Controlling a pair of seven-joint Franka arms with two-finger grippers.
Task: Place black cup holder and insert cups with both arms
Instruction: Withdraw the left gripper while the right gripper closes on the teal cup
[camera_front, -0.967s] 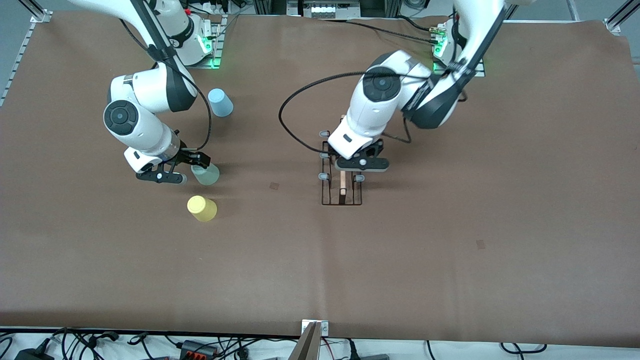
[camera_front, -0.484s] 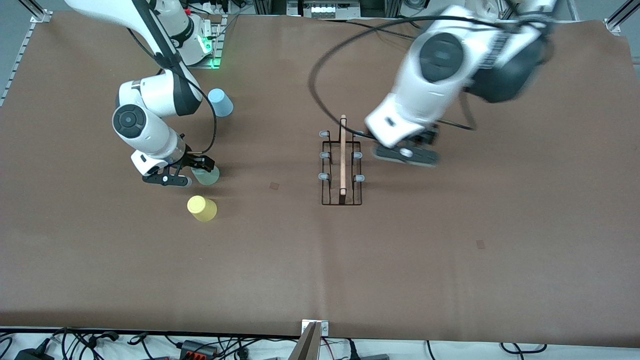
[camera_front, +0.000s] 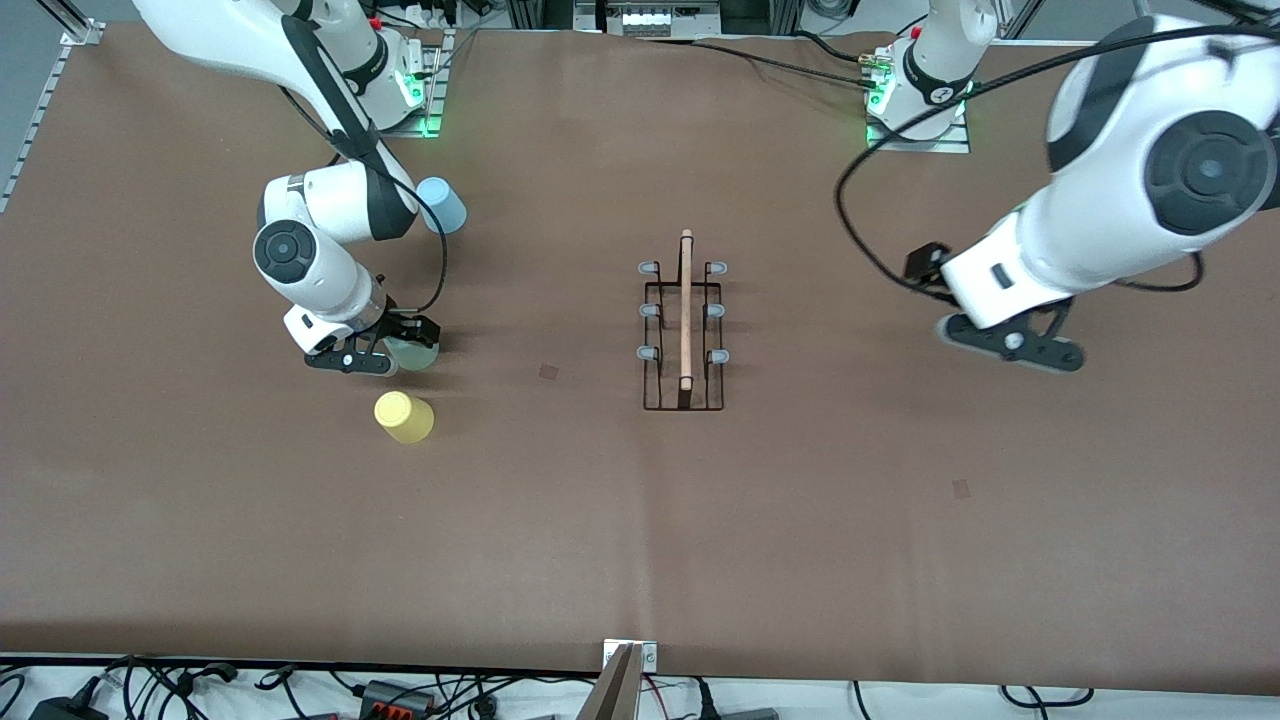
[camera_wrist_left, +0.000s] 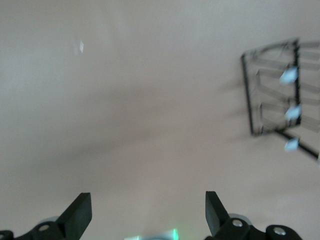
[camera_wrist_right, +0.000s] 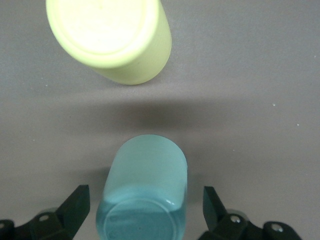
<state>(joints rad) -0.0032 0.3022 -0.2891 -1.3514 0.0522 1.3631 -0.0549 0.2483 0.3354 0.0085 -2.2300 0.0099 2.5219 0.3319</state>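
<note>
My right gripper is to grab the sides of the pale green cup (camera_front: 415, 352) next, so that it can put the cup in the black cup holder (camera_front: 684, 335).
The black cup holder (camera_front: 684, 335) stands in the middle of the table with its wooden rod on top; it also shows in the left wrist view (camera_wrist_left: 277, 100). My left gripper (camera_front: 1008, 347) is open and empty, up over bare table toward the left arm's end, apart from the holder. Its fingers (camera_wrist_left: 80, 215) hold nothing. My right gripper (camera_front: 392, 345) is open around the pale green cup (camera_front: 415, 352); the cup (camera_wrist_right: 147, 175) sits between the fingers (camera_wrist_right: 77, 200) with gaps on both sides. The yellow cup (camera_front: 404, 416) (camera_wrist_right: 112, 37) stands nearer the front camera. The light blue cup (camera_front: 442, 205) stands farther back.
The brown table cover (camera_front: 640, 520) stretches wide and bare toward the front camera. The arm bases with green lights (camera_front: 915, 110) stand along the back edge. Cables lie past the front edge (camera_front: 400, 690).
My left arm has swung up and away from the cup holder toward its own end of the table, leaving the holder standing. My right gripper has edged closer round the pale green cup.
</note>
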